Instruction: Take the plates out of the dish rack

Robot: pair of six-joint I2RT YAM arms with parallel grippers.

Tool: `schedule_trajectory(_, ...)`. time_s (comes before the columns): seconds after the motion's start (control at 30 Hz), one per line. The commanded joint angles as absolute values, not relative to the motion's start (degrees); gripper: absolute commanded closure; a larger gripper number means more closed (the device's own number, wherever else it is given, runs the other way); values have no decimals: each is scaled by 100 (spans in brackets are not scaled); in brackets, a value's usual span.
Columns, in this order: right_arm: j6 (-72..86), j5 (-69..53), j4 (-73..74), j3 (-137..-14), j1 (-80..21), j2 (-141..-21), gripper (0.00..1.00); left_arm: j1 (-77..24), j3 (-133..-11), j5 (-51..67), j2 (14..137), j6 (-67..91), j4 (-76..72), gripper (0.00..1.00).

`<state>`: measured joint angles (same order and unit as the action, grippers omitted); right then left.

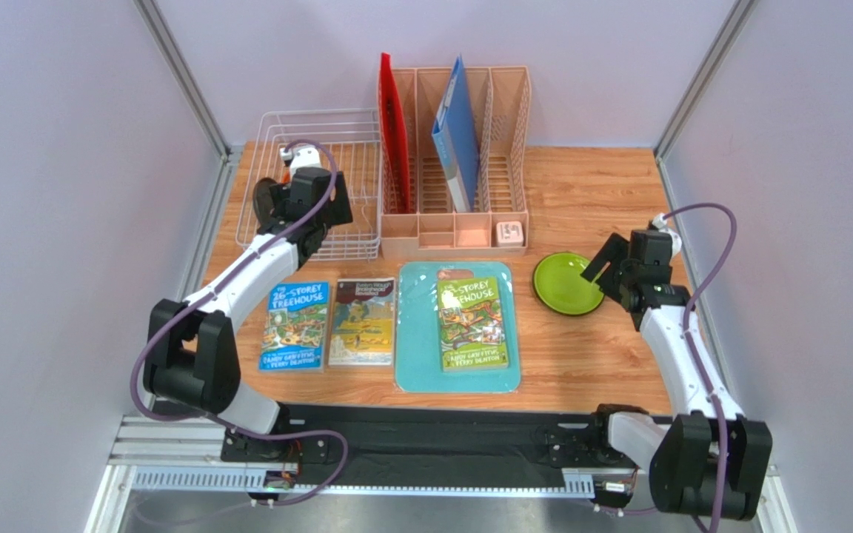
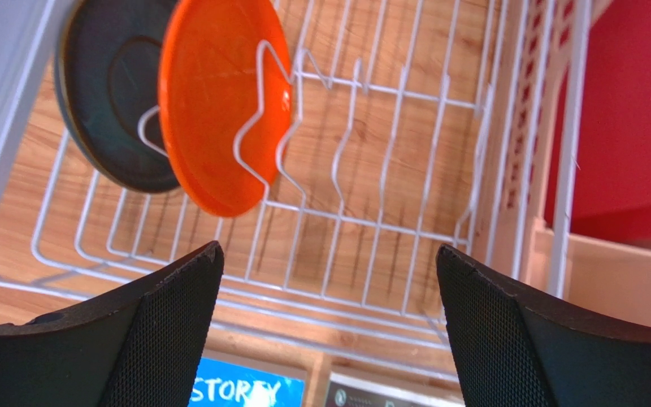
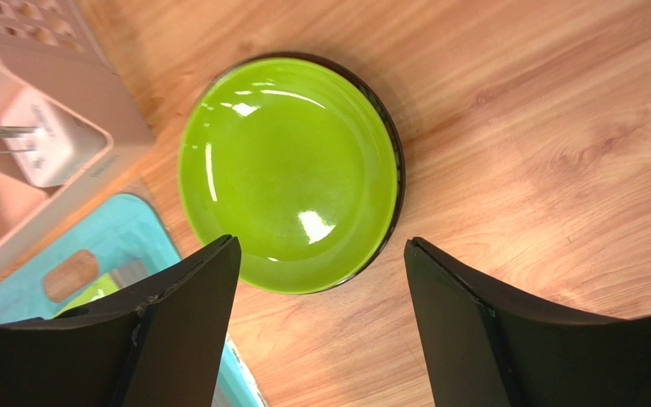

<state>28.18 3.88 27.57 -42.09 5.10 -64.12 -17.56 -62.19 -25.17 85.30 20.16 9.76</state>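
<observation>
My left gripper should next grab the orange plate by its rim (image 2: 173, 127), so that the plate's broad side stays free to slide out of the dish rack (image 2: 380, 225).
The white wire dish rack (image 1: 331, 133) stands at the back left. In the left wrist view the rack (image 2: 371, 246) holds an orange plate (image 2: 218, 102) and a dark teal-grey plate (image 2: 104, 93), both upright in its left slots. My left gripper (image 2: 329, 248) is open and empty above the rack's near edge, right of the plates. The lime green plate (image 1: 568, 283) lies flat on the table at the right, and a dark rim shows round its edge (image 3: 291, 174). My right gripper (image 3: 320, 241) is open and empty just above the plate's near side. The dark red plate is not in view.
A peach-pink slotted organizer (image 1: 459, 211) stands right of the rack with a red folder (image 1: 393, 133), a blue folder (image 1: 455, 133) and a white plug (image 3: 36, 148). Two books (image 1: 295, 325) (image 1: 361, 321) and a teal board (image 1: 420, 366) bearing a third book lie in front.
</observation>
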Motion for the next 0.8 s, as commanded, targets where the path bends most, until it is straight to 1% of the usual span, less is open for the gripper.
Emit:
schedule_trajectory(0.0, 2619, 606, 2839, -4412, 475, -5942, 22, -1451, -6661, -2759, 8797, 1784, 861, 1)
schedule_trajectory(0.33, 2619, 413, 2567, -4298, 475, -6433, 23, -853, -7075, -3014, 9298, 1529, 694, 1)
schedule_trajectory(0.43, 2610, 396, 2523, -4342, 475, -6627, 23, -712, -7259, -2918, 9562, 1538, 703, 3)
schedule_trajectory(0.63, 2593, 378, 2452, -4438, 475, -6855, 25, -519, -7514, -2654, 10089, 1599, 580, 11)
schedule_trajectory(0.67, 2593, 378, 2435, -4438, 475, -6899, 25, -492, -7549, -2593, 10142, 1617, 554, 15)
schedule_trajectory(0.7, 2593, 378, 2435, -4447, 475, -6908, 25, -466, -7532, -2558, 10212, 1617, 406, 21)
schedule_trajectory(0.77, 2567, 395, 2417, -4456, 475, -6934, 27, -440, -7480, -2383, 10257, 1608, 238, 27)
